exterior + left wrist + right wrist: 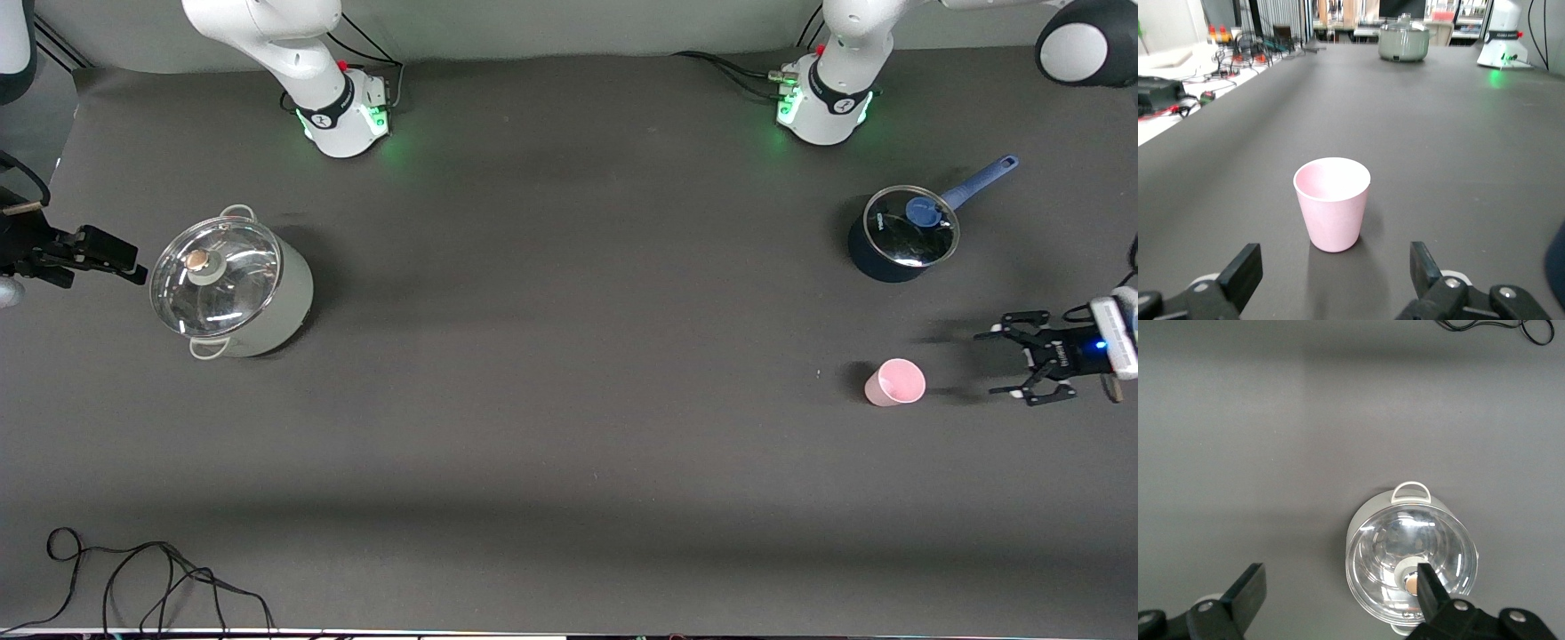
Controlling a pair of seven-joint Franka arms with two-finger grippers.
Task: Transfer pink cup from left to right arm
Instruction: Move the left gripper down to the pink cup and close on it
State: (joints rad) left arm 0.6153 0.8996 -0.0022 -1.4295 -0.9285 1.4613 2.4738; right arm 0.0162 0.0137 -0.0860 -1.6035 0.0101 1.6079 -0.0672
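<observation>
My left gripper should grab the pink cup by its outer side next. The cup's rim then stays free for my right gripper to take the cup.
The pink cup stands upright on the dark table toward the left arm's end. My left gripper is low over the table beside the cup, toward the table's end, open and empty. In the left wrist view the cup stands just ahead of the left gripper, a little apart from both fingers. My right gripper hangs in the air at the right arm's end of the table, beside the large pot. In the right wrist view the right gripper is open and empty.
A grey-green pot with a glass lid stands toward the right arm's end, and shows in the right wrist view. A blue saucepan with a lid stands farther from the front camera than the cup. A black cable lies at the table's near edge.
</observation>
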